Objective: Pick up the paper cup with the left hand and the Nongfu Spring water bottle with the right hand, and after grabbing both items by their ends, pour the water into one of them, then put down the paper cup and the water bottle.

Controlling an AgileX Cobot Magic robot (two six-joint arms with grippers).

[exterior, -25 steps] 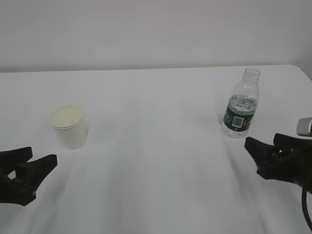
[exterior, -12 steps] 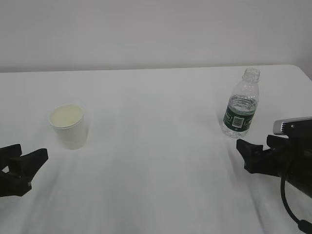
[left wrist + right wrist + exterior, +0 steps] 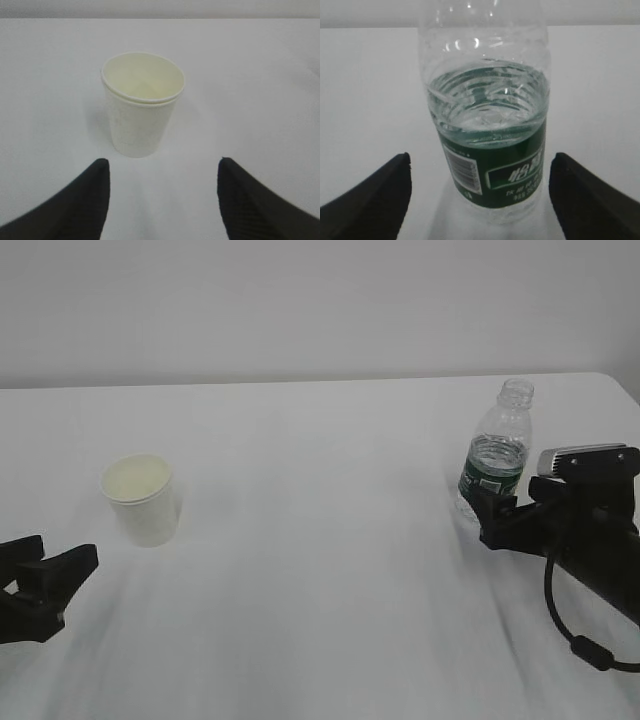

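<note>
The bottle stands open and its water (image 3: 498, 447) reaches just above the label. Next, my right gripper grabs the bottle low around the green label (image 3: 490, 478).
The white paper cup (image 3: 142, 500) stands upright on the left of the table, its cream inside empty in the left wrist view (image 3: 142, 105). My left gripper (image 3: 55, 552) hovers low, short of the cup and to its left, open with nothing between its fingers (image 3: 163, 162). On the right stands the capless water bottle (image 3: 497, 455), upright, with a green label. Water (image 3: 490, 100) fills it to just above the label. My right gripper (image 3: 490, 515) is at the bottle's lower part, open. Its fingers flank the bottle (image 3: 490, 135) with a gap on each side (image 3: 481, 157).
The white table (image 3: 320, 570) stretches between cup and bottle. Its far edge (image 3: 300, 380) meets a plain pale wall. A black cable (image 3: 570, 635) loops under the right arm near the table's right side.
My right gripper has moved forward and down to the bottle, and its fingers have stayed about as wide open. The left gripper drew back a little to the left, then stayed still.
</note>
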